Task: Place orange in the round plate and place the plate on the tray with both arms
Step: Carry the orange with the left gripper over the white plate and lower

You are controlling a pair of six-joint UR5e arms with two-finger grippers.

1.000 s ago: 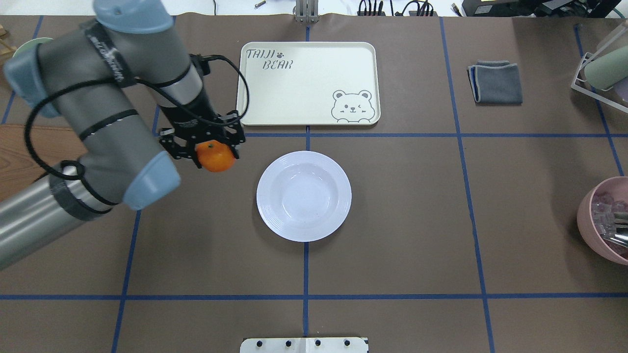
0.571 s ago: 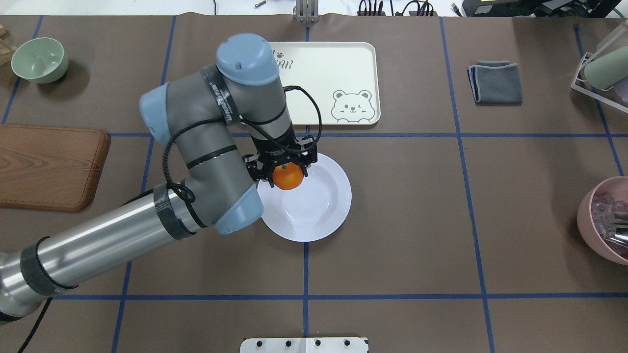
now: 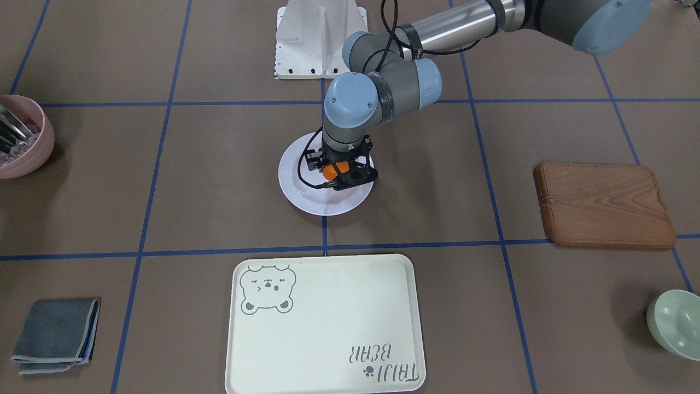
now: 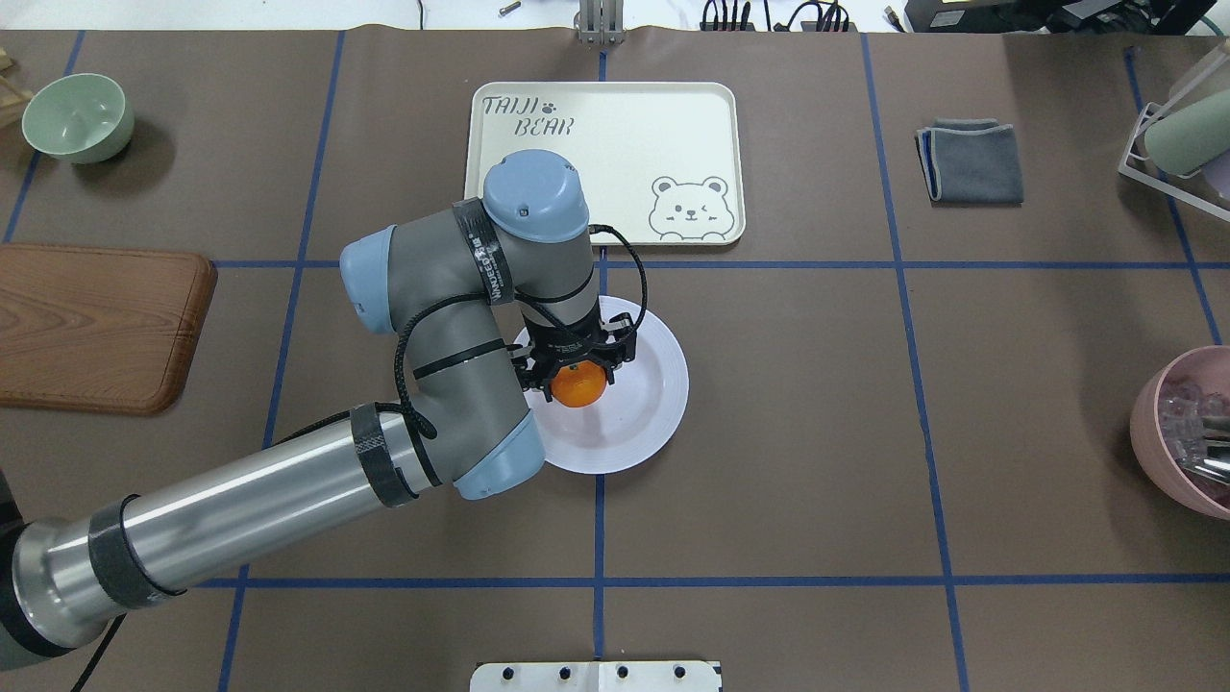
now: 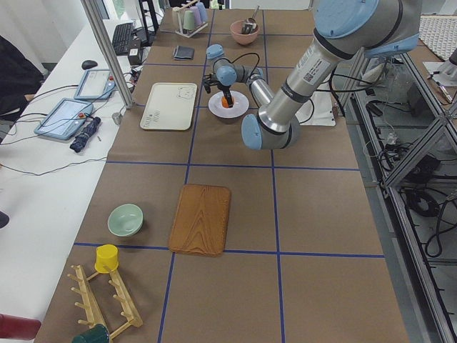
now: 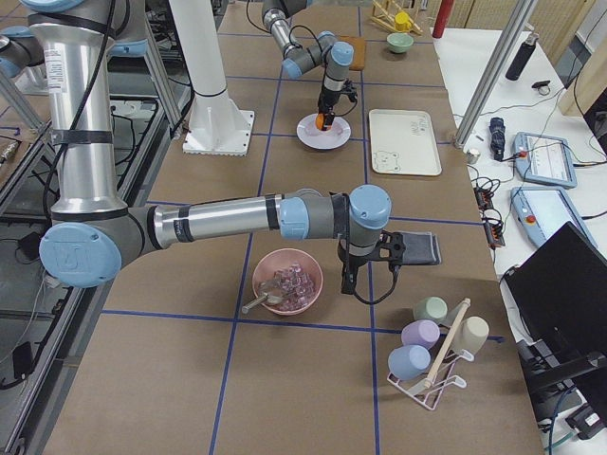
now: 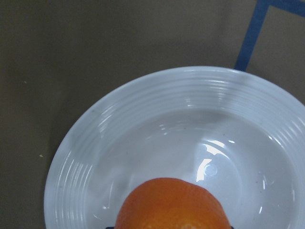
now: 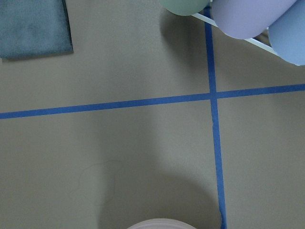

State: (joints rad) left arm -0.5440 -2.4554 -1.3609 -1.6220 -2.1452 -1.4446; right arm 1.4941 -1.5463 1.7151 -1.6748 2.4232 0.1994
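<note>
My left gripper needs to open now, because the orange (image 3: pixel 330 171) (image 7: pixel 171 205) is low over the flat middle of the plate.
My left gripper (image 4: pixel 578 377) is shut on the orange (image 4: pixel 578 386), a small bright mandarin, and holds it over the left-middle of the round plate (image 4: pixel 655 404). The left wrist view has the orange (image 7: pixel 171 205) at the bottom, above the glossy white plate (image 7: pixel 190 119); I cannot tell whether they touch. The cream bear tray (image 4: pixel 615 144) lies bare just beyond the plate. In the front-facing view the orange (image 3: pixel 330 171) sits between the black fingers above the plate (image 3: pixel 306 194). My right gripper (image 6: pixel 368 280) shows only in the exterior right view, beside the pink bowl; it is open.
A brown wooden board (image 4: pixel 96 327) and a pale-green bowl (image 4: pixel 77 117) lie at the left. On the right are a folded grey cloth (image 4: pixel 971 161), a pink bowl (image 4: pixel 1187 432) with utensils, and a cup rack (image 4: pixel 1177 135).
My left arm has carried the orange rightward from left of the plate to over the plate's inside, then a little nearer its middle. The plate and tray have not moved.
</note>
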